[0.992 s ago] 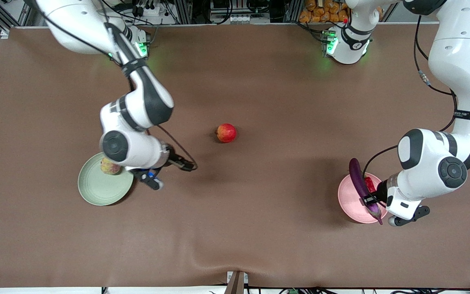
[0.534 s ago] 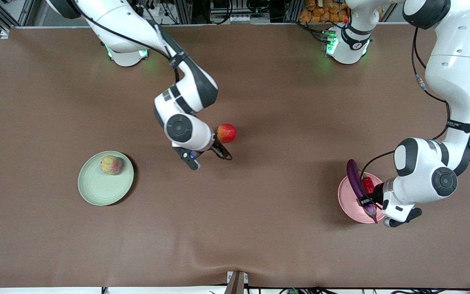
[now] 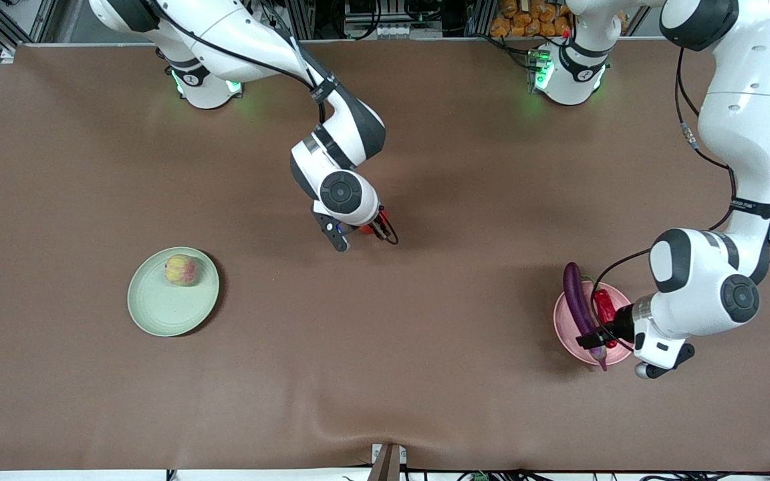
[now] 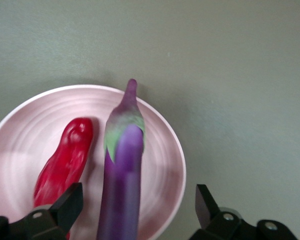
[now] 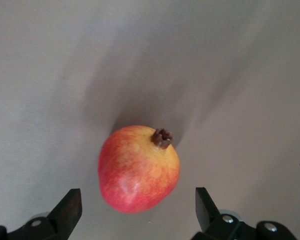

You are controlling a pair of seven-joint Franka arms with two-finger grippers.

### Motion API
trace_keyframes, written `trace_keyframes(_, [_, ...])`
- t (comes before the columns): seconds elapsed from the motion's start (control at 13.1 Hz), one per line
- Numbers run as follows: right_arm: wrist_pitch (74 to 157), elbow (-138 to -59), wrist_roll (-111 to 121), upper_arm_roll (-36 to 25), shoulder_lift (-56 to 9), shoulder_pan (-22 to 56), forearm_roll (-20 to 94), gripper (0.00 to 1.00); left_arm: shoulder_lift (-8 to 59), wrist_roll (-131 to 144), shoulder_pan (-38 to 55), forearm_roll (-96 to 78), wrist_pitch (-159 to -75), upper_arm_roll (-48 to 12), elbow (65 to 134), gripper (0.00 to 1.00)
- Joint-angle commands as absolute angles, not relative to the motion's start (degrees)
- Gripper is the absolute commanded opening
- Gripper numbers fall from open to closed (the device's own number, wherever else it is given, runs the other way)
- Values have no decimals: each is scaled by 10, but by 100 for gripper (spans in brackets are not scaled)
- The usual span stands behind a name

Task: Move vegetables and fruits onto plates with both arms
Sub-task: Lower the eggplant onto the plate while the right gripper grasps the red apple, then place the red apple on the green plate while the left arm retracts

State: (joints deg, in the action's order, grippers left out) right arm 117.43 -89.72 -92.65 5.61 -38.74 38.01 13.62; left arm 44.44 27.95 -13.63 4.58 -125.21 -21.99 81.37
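Observation:
The red pomegranate (image 3: 366,230) should go to the pale green plate (image 3: 158,310), so my right gripper should grab it by its rounded sides next.
The purple eggplant (image 3: 579,304) lies across the pale pink plate (image 3: 567,325) beside the red chili (image 3: 604,304). My left gripper (image 3: 597,342) is open low over the plate and straddles the eggplant's purple body without touching it. In the left wrist view the eggplant (image 4: 124,165) lies on the plate (image 4: 157,155) between the spread jaws of the gripper (image 4: 138,199), and the chili is partly under the left jaw. My right gripper (image 3: 358,232) is open above the red pomegranate (image 3: 366,230), which the wrist mostly hides. The right wrist view shows the pomegranate (image 5: 139,169) on the cloth just ahead of the gripper (image 5: 138,210). The yellow-green fruit (image 3: 181,270) sits on the pale green plate (image 3: 158,310).
A brown cloth (image 3: 385,347) covers the table, with a raised fold near the edge closest to the front camera. The arm bases (image 3: 569,70) stand at the table's edge farthest from that camera.
My right arm swung from beside the green plate to over the pomegranate. My left gripper lowered the eggplant onto the pink plate and opened.

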Motion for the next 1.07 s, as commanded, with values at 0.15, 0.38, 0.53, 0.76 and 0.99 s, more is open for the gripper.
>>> trace_keyframes(0.15, [1214,-904,-940,47,-403,401,126,100,271,270,-139,36,-1092,-222,830,100])
trace_keyframes(0.38, [1236,-903,-940,47,-416,404,120,82,183,260,-155,36,-999,-221,831,100])
trace_keyframes(0.53, [1231,-894,-929,47,-415,395,92,16,147,254,-157,44,-959,-222,828,100])
trace_keyframes(0.76, [1177,-848,-904,47,-411,362,77,0,93,243,-158,46,-919,-222,828,100])
trace_keyframes(0.99, [1122,-826,-756,47,-399,288,76,0,55,241,-158,38,-907,-231,831,100])
